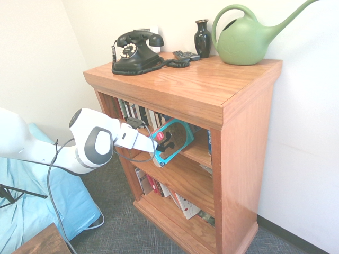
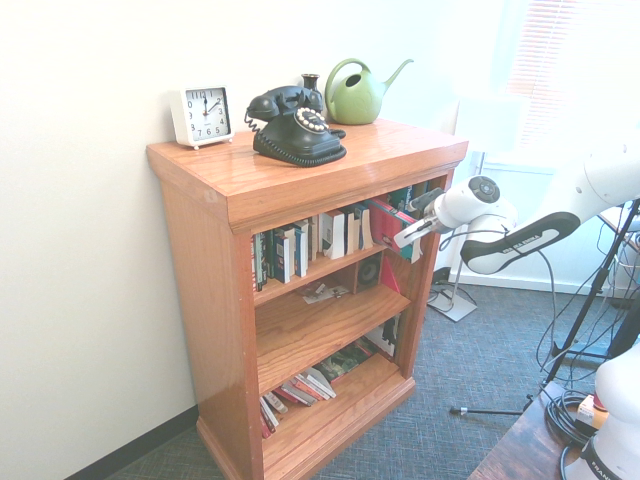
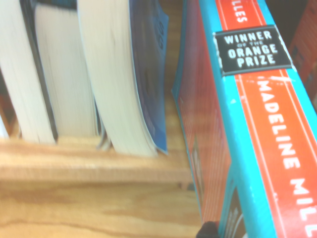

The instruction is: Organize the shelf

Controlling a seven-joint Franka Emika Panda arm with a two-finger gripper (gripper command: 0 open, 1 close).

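My gripper should keep hold of the teal book and move it about 7 cm into the shelf, toward the row of books, before letting go, since the book's lower corner juts past the shelf board's front edge (image 3: 99,171).
The shelf (image 1: 249,137) (image 2: 205,290) is a reddish-brown wooden bookcase with three inner levels. My gripper (image 1: 165,144) (image 2: 410,232) is shut on a teal book with an orange-red spine (image 1: 174,136) (image 2: 392,220) (image 3: 257,124). The book stands at the open end of the top level, partly inside it and slightly tilted. A row of upright books (image 1: 139,114) (image 2: 310,240) (image 3: 119,84) fills the rest of that level, with a small gap between the nearest one and the held book. The wrist view shows the top level's board (image 3: 99,198) under them.
On the top stand a black telephone (image 1: 136,52), a dark vase (image 1: 202,38), a green watering can (image 1: 246,39), a remote (image 1: 186,55) and a white clock (image 2: 201,115). Books lean on the bottom level (image 2: 300,390). A light blue cover (image 1: 32,201) is draped over something beside the arm.
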